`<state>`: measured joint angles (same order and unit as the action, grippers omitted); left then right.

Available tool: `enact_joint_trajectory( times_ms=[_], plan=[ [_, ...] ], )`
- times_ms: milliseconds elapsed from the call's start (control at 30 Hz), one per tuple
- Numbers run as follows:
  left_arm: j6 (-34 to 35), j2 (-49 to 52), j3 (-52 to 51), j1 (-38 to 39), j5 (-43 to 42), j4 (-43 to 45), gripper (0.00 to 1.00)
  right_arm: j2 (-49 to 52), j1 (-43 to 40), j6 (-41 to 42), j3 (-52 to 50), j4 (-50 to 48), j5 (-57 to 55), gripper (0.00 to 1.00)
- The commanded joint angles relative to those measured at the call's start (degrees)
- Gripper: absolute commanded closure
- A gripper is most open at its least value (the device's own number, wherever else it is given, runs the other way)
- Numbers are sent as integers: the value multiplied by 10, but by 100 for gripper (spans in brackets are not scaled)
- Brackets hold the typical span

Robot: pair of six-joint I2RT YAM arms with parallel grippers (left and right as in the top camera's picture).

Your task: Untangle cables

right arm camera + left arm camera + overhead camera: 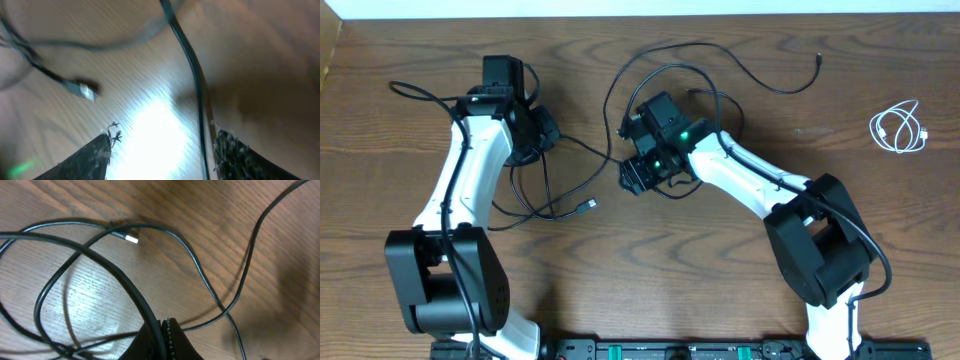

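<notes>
The robot's right gripper next needs to pick up the cord along its length, away from the plug (82, 89), to draw the loops apart and untangle the black cord.
The long thin black cord (607, 100) lies in loose loops across the middle of the table, with one plug (588, 207) near the centre and another (818, 60) at the back. My left gripper (542, 130) is shut on the black cord (120, 277), which runs between its fingertips (163, 326); a plug (131, 238) lies beyond. My right gripper (635, 174) is open low over the table (162, 150). The cord (192, 60) passes between its fingers close to the right one, untouched. A plug (85, 91) lies ahead. The white cord (898, 128) sits coiled, apart, at far right.
Thicker black wires (420, 93) run along the left arm and loop through the air back to the gripper. The arm bases stand at the front edge. The table's back edge meets a white strip.
</notes>
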<state>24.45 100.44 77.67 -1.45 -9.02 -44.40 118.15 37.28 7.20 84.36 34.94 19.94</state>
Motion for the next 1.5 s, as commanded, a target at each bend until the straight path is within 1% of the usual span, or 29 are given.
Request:
enact_joint_trajectory(
  times_ms=[0,100,200,233,300,333,367,433,467,567,633,667,700,800,867,967,1067,1133,1200,1300,1367,1467],
  plan=[
    [7,3,2,-2,9,4,93,6,3,-23,3,36,-46,35],
    [7,3,2,-2,9,6,93,18,5,-24,3,52,-47,36],
    [7,5,1,-2,9,6,93,35,11,-17,3,55,-56,41],
    [7,7,0,-2,9,8,93,35,12,-17,3,55,-57,45],
    [7,9,-5,-2,9,13,93,35,12,-16,3,53,-57,56],
    [7,12,-7,-2,9,15,93,35,12,-16,3,52,-57,65],
    [7,16,-7,-2,9,16,93,35,12,-16,3,51,-57,69],
    [7,24,-7,-2,9,16,93,34,12,-17,3,50,-54,87],
    [7,26,-7,-2,9,16,93,33,10,-17,3,50,-54,99],
    [7,26,-7,-3,12,17,93,18,-2,-17,14,57,-62,99],
    [7,26,-7,-2,34,16,93,-15,-19,-33,64,116,-65,99],
    [7,26,-7,-3,42,16,93,-23,-22,-39,80,129,-65,99],
    [7,26,-7,-3,52,16,93,-50,-30,-63,131,165,-66,99],
    [7,26,-7,-2,52,16,93,-97,-40,-73,219,198,-81,99],
    [7,26,-7,-2,52,16,93,-132,-41,-73,282,203,-100,99],
    [7,26,-7,-2,52,16,93,-186,-41,-74,355,179,-158,99],
    [7,26,-7,-2,52,14,93,-239,-41,-73,392,128,-241,99],
    [7,26,-7,-2,52,14,93,-268,-41,-75,395,89,-278,99],
    [7,26,-7,-2,52,15,93,-299,-41,-108,395,40,-318,99],
    [7,26,-7,-2,52,14,93,-322,-41,-113,395,1,-365,99],
    [7,26,-7,-2,52,14,93,-327,-41,-117,395,11,-362,99],
    [7,26,-7,-3,52,14,93,-322,-41,-111,394,86,-313,99]
  ],
)
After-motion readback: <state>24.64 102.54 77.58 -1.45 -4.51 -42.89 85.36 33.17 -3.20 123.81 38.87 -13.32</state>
